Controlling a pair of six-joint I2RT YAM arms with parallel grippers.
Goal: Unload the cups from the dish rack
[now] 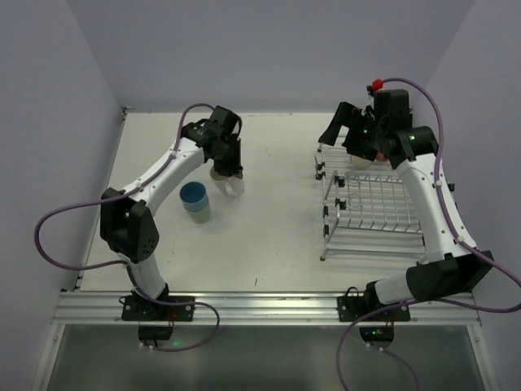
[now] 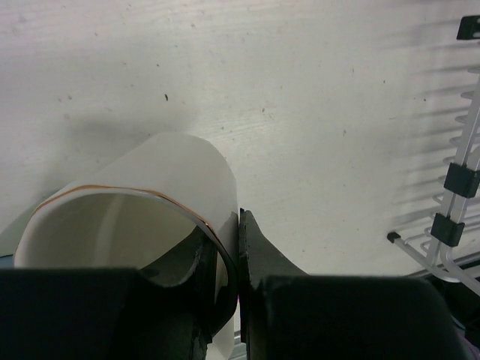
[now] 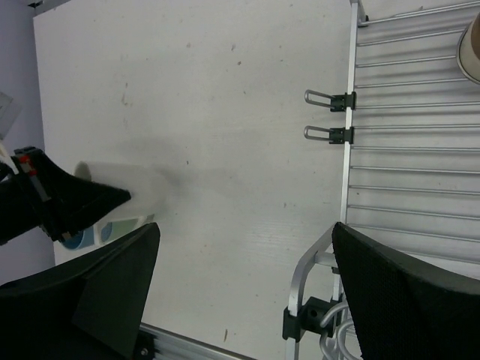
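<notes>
My left gripper should lower the white cup [image 1: 232,185] about 8 cm and move it about 3 cm back toward my base before letting go, as it hangs tilted above bare table and would drop if I opened now.
My left gripper [image 1: 228,173] is shut on the rim of a white cup [image 1: 232,185] and holds it tilted just above the table, right of a light blue cup [image 1: 194,195] nested in a pale green one [image 1: 199,214]. In the left wrist view one finger is inside the white cup [image 2: 150,187] and one outside, with the gripper [image 2: 238,255] pinching its wall. My right gripper [image 1: 340,134] is open and empty over the far left corner of the dish rack [image 1: 370,204]. A cream-tan cup [image 3: 471,46] sits in the rack. The salmon-pink cup is partly visible beside it, under my right gripper.
The rack's left rail with black clips [image 3: 346,101] runs between my right fingers [image 3: 405,292] in the right wrist view. Bare table lies between the stacked cups and the rack. Walls close in at the left, right and far sides.
</notes>
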